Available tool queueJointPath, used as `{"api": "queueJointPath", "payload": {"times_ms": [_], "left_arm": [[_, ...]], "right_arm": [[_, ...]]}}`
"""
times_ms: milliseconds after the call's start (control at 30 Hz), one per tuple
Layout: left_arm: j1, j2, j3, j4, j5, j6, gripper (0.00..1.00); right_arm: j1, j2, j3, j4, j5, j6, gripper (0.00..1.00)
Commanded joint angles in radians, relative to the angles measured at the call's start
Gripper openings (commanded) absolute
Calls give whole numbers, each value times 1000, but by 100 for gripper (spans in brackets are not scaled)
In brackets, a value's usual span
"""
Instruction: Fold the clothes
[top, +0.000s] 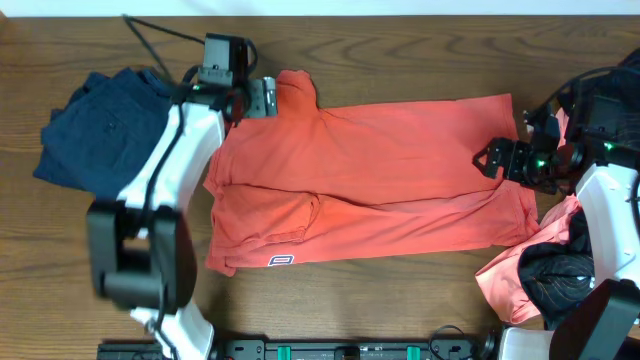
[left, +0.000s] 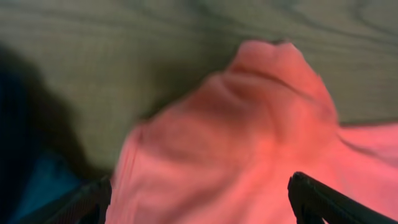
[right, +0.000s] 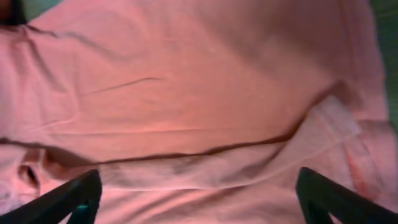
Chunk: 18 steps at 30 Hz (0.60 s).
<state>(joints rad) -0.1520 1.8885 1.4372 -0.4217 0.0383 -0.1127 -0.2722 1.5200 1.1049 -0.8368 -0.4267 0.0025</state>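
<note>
I need to grab the far-edge corner (top: 507, 100) of the orange-red shirt (top: 370, 175) with my right gripper next. Then I can fold that far edge over the folded half.
An orange-red shirt (top: 370, 175) lies spread on the wooden table, its lower half folded up with a small logo patch near the front left. My left gripper (top: 262, 98) is open over the shirt's top left corner, which fills the left wrist view (left: 249, 143). My right gripper (top: 492, 160) is open above the shirt's right end; the right wrist view shows a fold line across the cloth (right: 199, 149) between the open fingers.
A folded navy garment (top: 100, 130) lies at the far left. A heap of pink and dark clothes (top: 545, 265) sits at the front right, beside the right arm. Bare wooden table (top: 400, 300) runs along the front.
</note>
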Motion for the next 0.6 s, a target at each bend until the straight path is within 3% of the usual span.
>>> {"api": "queueJointPath", "payload": {"times_ms": [0,133,233,300,400,467,567], "left_arm": [[11,109,43,90,49,92,91],[11,205,48,234,49,97,92],[11,261,48,318,49,97,88],[11,283,48,346,56,98,71],[11,297,48,352,75,98,22],[12,289,48,348,82,98,9],[14,246,48,318,108,98,6]], "right_arm": [[9,-8,13,-9,-53,-19,99],[12,-8,13,-7,-52,-19,99],[13,-6,13,11,-53,-18,88],[18,-2,13,30,-47,-18,79],[29,11,13,61,-19,6,77],[43,21,13,89,45,34,74],[66,45,14,146,124,45,71]]}}
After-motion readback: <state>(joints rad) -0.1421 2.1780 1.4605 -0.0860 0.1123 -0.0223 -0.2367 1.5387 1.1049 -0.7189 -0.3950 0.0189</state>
